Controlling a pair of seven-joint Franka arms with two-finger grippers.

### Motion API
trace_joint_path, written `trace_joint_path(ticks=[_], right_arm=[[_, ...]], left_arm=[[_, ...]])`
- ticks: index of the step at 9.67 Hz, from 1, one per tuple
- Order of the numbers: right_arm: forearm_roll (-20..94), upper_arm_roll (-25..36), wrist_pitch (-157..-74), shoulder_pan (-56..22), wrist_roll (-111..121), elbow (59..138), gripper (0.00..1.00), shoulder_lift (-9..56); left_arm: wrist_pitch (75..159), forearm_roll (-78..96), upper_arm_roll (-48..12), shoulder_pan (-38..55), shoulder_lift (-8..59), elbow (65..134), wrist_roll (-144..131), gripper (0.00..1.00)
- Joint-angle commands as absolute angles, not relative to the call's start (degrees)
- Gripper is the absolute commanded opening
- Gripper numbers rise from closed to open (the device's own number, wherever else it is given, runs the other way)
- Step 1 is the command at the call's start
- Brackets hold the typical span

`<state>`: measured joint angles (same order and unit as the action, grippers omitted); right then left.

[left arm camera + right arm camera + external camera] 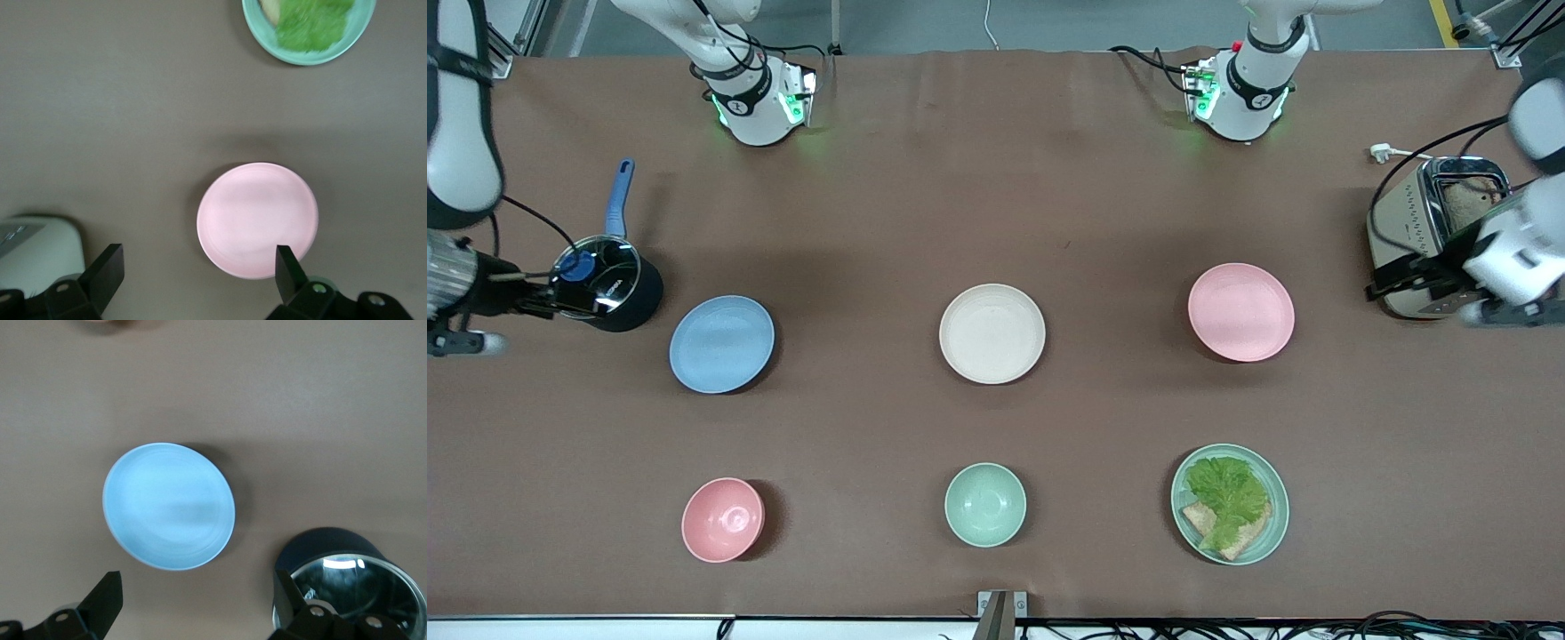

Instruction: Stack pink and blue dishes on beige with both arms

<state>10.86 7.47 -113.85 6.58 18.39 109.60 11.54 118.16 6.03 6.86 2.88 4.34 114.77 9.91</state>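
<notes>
My right gripper is to grab the light blue plate by its rim [677, 334] next, so that it can stack it on the beige plate [992, 333].
Three plates lie in a row across the middle of the table. The beige plate [992, 333] is in the centre, the light blue plate [721, 344] toward the right arm's end, and the pale pink plate [1240, 311] toward the left arm's end. My right gripper [547, 298] hangs high and open over the pot beside the blue plate [169, 515]; nothing is between its fingers [110, 587]. My left gripper [1387, 284] hangs high and open by the toaster, next to the pink plate [257, 220], also holding nothing.
A dark pot [609, 284] with a glass lid and blue handle stands beside the blue plate. A toaster [1432, 231] stands beside the pink plate. Nearer the front camera are a pink bowl [723, 519], a mint bowl [985, 504] and a mint plate [1272, 533] with lettuce and bread.
</notes>
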Motion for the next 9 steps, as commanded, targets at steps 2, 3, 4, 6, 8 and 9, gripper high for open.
trace_joint_path(ticks=[2, 3, 4, 6, 8, 9], right_arm=[[20.4, 8.3, -128.5, 7.2, 29.1, 118.6, 1.0, 17.6], [22.7, 8.3, -131.9, 7.2, 33.4, 119.8, 1.0, 19.7], [26.5, 8.3, -133.8, 7.6, 37.9, 120.1, 1.0, 22.1], [32.3, 8.3, -133.9, 7.5, 41.8, 120.2, 0.95, 24.4], [33.4, 8.3, -135.2, 7.2, 42.4, 121.0, 0.79, 25.7], [33.8, 8.3, -135.3, 7.6, 43.8, 120.9, 0.71, 26.4]], left_arm=[[131.6, 12.5, 7.3, 3.0, 14.0, 122.0, 16.5, 1.0], [133.6, 14.1, 7.3, 3.2, 15.7, 123.7, 16.5, 1.0], [135.1, 15.3, 7.3, 3.3, 16.9, 125.2, 16.5, 1.0], [137.5, 16.8, 7.2, 3.3, 19.1, 127.5, 16.5, 0.99], [139.0, 17.6, 7.1, 3.3, 20.0, 130.1, 16.5, 0.82], [139.3, 17.8, 7.0, 3.1, 19.9, 131.1, 16.5, 0.72]])
